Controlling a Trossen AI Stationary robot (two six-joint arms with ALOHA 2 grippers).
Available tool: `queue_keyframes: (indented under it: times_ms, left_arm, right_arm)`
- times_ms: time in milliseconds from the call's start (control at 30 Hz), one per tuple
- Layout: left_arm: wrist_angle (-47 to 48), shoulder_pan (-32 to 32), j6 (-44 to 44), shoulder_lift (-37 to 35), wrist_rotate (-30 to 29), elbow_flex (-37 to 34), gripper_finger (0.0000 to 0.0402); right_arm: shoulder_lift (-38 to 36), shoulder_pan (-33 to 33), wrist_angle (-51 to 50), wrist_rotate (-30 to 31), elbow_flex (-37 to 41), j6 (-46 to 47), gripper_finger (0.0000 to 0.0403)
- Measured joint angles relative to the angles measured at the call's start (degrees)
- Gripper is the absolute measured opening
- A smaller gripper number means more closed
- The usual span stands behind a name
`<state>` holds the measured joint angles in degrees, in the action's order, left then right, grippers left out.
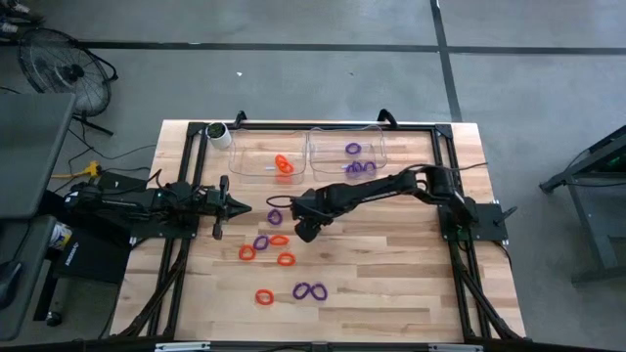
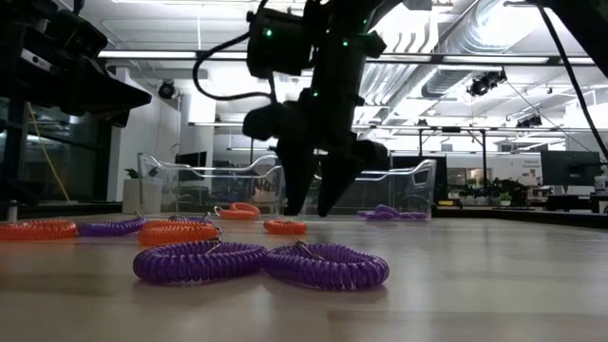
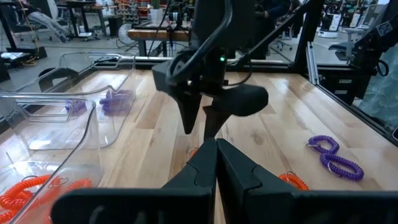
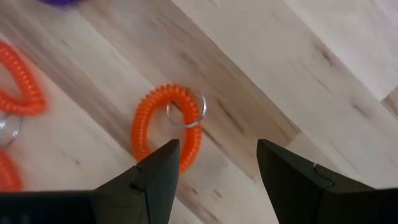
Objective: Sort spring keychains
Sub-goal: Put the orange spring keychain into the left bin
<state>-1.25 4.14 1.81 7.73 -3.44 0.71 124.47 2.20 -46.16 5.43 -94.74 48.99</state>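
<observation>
My right gripper's fingers hang above the coil's edge point(image 4: 194, 140), short of the wood, so it is too early to close on the orange keychain. It lowers further first.
Orange and purple coiled spring keychains lie flat on the wooden table. My right gripper point(image 1: 302, 232) point(image 2: 316, 207) is open and points down, just above the table, touching nothing. In the right wrist view its fingers point(image 4: 217, 148) stand beside an orange keychain point(image 4: 166, 126) point(image 1: 279, 240) with a metal ring. Other loose keychains are a purple pair point(image 1: 310, 290) point(image 2: 261, 263), orange ones point(image 1: 264, 296) point(image 1: 246, 252) and purple ones point(image 1: 261, 242). My left gripper point(image 1: 242, 208) point(image 3: 216, 148) is shut and waits over the table's left part.
Two clear bins stand at the table's far edge: the left bin point(image 1: 256, 156) holds orange keychains point(image 1: 284, 164), the right bin point(image 1: 380, 147) holds purple ones point(image 1: 358, 166). A white cup point(image 1: 218, 135) sits at the far left corner. Bare wood lies right of the right gripper.
</observation>
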Motion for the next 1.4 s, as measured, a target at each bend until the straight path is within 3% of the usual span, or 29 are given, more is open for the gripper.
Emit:
queue_keyframes:
  times_ms: [500, 733, 1100, 1400]
  left_arm:
    - [0.0, 0.0, 0.0, 0.0, 0.0, 0.0, 0.0003]
    - [0.0, 0.0, 0.0, 0.0, 0.0, 0.0, 0.0003]
    - [0.0, 0.0, 0.0, 0.0, 0.0, 0.0, 0.0003]
    - [0.0, 0.0, 0.0, 0.0, 0.0, 0.0, 0.0003]
  right_arm:
    - [3.4, 0.0, 1.0, -4.1, -0.3, -6.2, 0.0200]
    - [3.5, 0.0, -0.9, -4.8, -0.2, -9.3, 0.0143]
    - [3.6, 0.2, -2.8, -5.0, -0.2, -13.3, 0.0017]
    - [3.2, 0.4, -3.6, -4.5, 0.0, -15.6, 0.0006]
